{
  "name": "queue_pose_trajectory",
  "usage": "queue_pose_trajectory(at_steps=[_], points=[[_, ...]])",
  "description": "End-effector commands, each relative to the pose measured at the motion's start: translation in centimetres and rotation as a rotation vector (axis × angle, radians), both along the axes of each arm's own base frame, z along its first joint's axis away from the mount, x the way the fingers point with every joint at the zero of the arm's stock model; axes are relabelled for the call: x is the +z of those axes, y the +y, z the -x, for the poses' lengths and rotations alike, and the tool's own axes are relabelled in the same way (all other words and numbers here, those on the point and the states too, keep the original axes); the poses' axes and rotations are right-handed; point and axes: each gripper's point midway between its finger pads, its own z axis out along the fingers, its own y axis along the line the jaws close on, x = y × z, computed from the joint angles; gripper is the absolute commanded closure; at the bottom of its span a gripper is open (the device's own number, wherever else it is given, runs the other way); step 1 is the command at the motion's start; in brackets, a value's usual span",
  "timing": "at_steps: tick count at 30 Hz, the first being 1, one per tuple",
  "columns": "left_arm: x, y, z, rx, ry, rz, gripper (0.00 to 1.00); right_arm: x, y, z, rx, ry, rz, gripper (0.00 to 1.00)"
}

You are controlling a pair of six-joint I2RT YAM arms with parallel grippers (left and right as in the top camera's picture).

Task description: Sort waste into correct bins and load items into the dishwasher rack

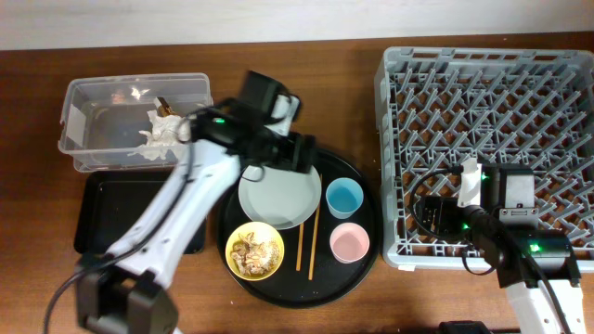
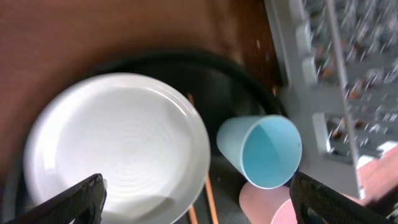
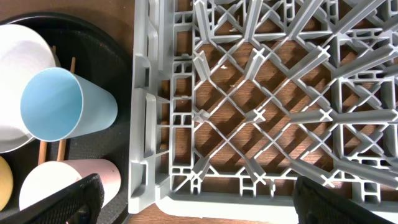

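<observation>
I should grab the blue cup across its outer sides with my right gripper next, so its opening stays free to set the cup opening-down in the rack (image 1: 492, 139).
The crumpled white tissue (image 1: 161, 132) with a brown scrap lies in the clear tub (image 1: 102, 125). The shallow black tray (image 1: 111, 218) sits in front of the tub. On the large round black tray (image 1: 367, 269) are the pale grey plate (image 1: 278, 197), the yellow bowl (image 1: 255, 250) holding brownish food bits, the blue cup (image 1: 344, 197), the pink cup (image 1: 349, 242) and the chopsticks (image 1: 306, 243). My left gripper (image 1: 299, 154) is open and empty above the plate's far edge (image 2: 118, 149). My right gripper (image 1: 429, 215) is open and empty over the front-left corner of the rack (image 1: 492, 139).
In the left wrist view the blue cup (image 2: 261, 152) and the pink cup (image 2: 273, 208) lie between the plate and the rack (image 2: 323, 93). In the right wrist view both cups (image 3: 62, 106) (image 3: 68, 180) sit just left of the rack's rim (image 3: 146, 124).
</observation>
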Motion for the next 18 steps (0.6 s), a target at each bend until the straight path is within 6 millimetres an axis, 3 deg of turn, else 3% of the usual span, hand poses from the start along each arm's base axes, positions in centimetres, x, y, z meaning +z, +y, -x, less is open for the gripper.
queue_pose_trajectory(at_steps=[1,4,8,10,12,13,14,16,18], points=[[-3.2,-2.9,1.6,-0.073,0.07,-0.04,0.06,0.8,0.0,-0.2,0.001,-0.019,0.004,0.02],[-6.0,-4.6,2.9,-0.123,0.128,-0.079,0.1,0.8,0.0,-0.2,0.001,-0.019,0.004,0.02],[-9.7,-5.0,3.6,-0.135,0.185,-0.158,0.32,0.8,0.0,-0.2,0.001,-0.019,0.004,0.02],[-11.4,-5.2,3.8,-0.138,0.216,-0.178,0.52,0.8,0.0,-0.2,0.001,-0.019,0.004,0.02],[-11.6,-5.4,3.5,-0.138,0.208,-0.173,0.85,0.8,0.0,-0.2,0.001,-0.019,0.004,0.02],[-11.5,-5.5,3.4,-0.138,0.202,-0.168,0.94,0.8,0.0,-0.2,0.001,-0.019,0.004,0.02],[-11.5,-5.6,3.3,-0.138,0.198,-0.165,1.0,0.8,0.0,-0.2,0.001,-0.019,0.004,0.02],[-11.0,-5.3,2.6,-0.123,0.192,-0.159,1.0,0.8,0.0,-0.2,0.0,-0.019,0.006,0.02],[-9.3,-4.5,1.6,-0.092,0.197,-0.118,1.0,0.8,-0.1,-0.2,-0.004,-0.02,0.01,0.02]])
